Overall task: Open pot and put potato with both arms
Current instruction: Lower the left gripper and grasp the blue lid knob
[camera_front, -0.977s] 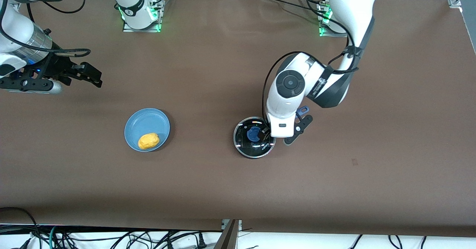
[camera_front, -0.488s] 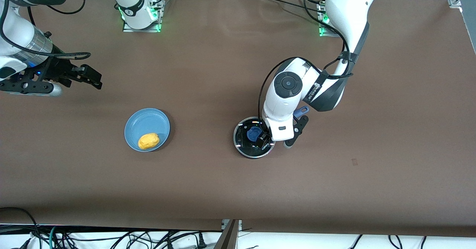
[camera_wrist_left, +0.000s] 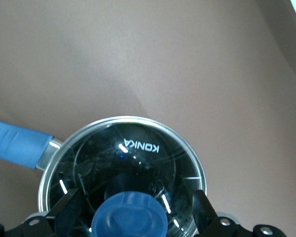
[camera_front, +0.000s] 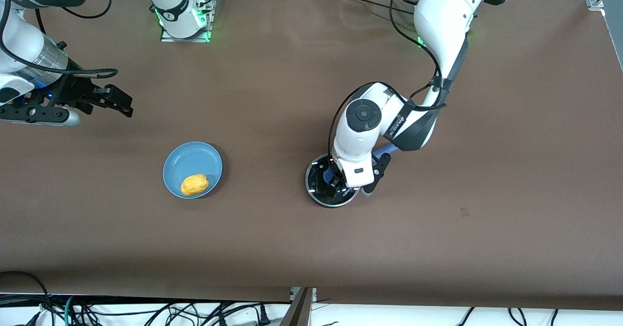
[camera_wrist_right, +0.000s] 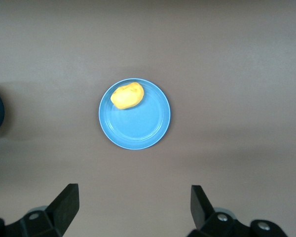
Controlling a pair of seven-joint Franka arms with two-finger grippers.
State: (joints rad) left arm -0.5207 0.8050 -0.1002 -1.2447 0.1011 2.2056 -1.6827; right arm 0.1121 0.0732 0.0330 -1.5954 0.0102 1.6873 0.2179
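I need to open the pot for the potato, so my left gripper should next grab the glass lid by its blue knob [camera_wrist_left: 129,216].
The black pot [camera_front: 332,195] stands mid-table with its glass lid [camera_wrist_left: 138,153] on and its blue handle [camera_front: 388,149] pointing toward the left arm's base. My left gripper [camera_front: 330,180] is open right over the lid. Its fingers [camera_wrist_left: 69,207] stand on either side of the blue knob [camera_wrist_left: 129,216] without touching it. The potato [camera_front: 194,184] lies on the light-blue plate [camera_front: 192,158], toward the right arm's end. My right gripper [camera_front: 121,101] is open and empty, above bare table farther from the front camera than the plate. The right wrist view shows the potato [camera_wrist_right: 128,96] on the plate [camera_wrist_right: 138,128].
The brown table top [camera_front: 272,248] is bare around the pot and the plate. The pot's handle [camera_wrist_left: 17,146] sticks out sideways under the left forearm. Cables hang along the table's near edge.
My left arm has shifted toward the right arm's end, bringing its open gripper from beside the lid to straddle the blue knob. My right gripper has barely moved.
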